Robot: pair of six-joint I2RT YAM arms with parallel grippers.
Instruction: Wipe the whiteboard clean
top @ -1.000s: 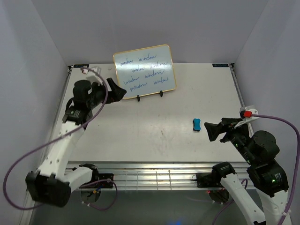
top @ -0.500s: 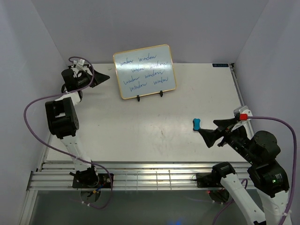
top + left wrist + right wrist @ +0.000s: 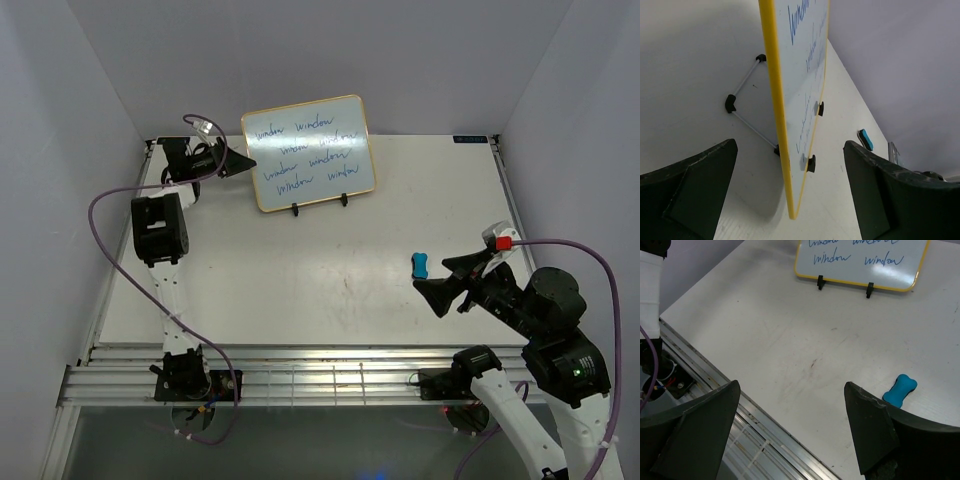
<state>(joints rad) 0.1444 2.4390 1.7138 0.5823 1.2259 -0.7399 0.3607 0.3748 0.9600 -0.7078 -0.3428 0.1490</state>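
Observation:
The left gripper grabs the whiteboard by its yellow side edge next, which leaves the written side of the whiteboard for the eraser to wipe.
The whiteboard, white with a yellow frame and several lines of blue writing, stands tilted on a wire easel at the back of the table. My left gripper is open at the board's left edge. In the left wrist view the yellow edge runs between the spread jaws of the gripper, touching neither. The blue eraser lies on the table at the right. My right gripper is open and empty, hovering just beside it. The right wrist view shows the eraser next to the right finger and the board far off.
The easel's wire legs with black feet stick out behind the board. The grey walls close in the back and both sides. The table's front edge meets a metal rail.
My left arm has come down at the back left, bringing its gripper to the board's left edge. My right gripper has shifted slightly left toward the eraser.

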